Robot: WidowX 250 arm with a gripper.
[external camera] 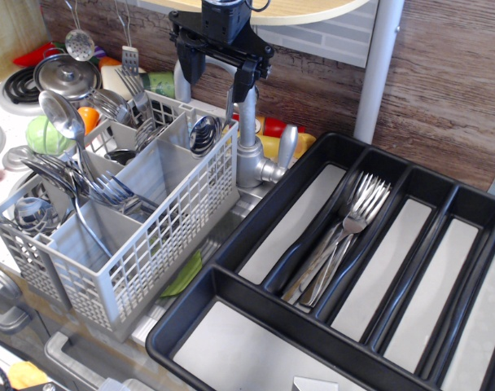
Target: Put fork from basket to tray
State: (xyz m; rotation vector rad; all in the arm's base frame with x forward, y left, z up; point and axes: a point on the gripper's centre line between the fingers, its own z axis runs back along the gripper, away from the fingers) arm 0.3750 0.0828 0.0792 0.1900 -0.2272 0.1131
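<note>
I should next take hold of the fork from the basket by its tined head with my gripper, so I can move it to the tray.
The light grey gridded basket stands at the left with forks and spoons upright in its compartments. One fork sticks up tines first at the back, and a bunch of forks leans in the middle. The black tray lies at the right, with several forks in its second long compartment. My black gripper hangs above the basket's back right corner, over a spoon. Its jaws are open and I see nothing between them.
A steel tap rises just behind the basket, right below the gripper. A stove with a lidded pot and toy food are at the far left. A white post stands behind the tray. Hanging utensils are at the back left.
</note>
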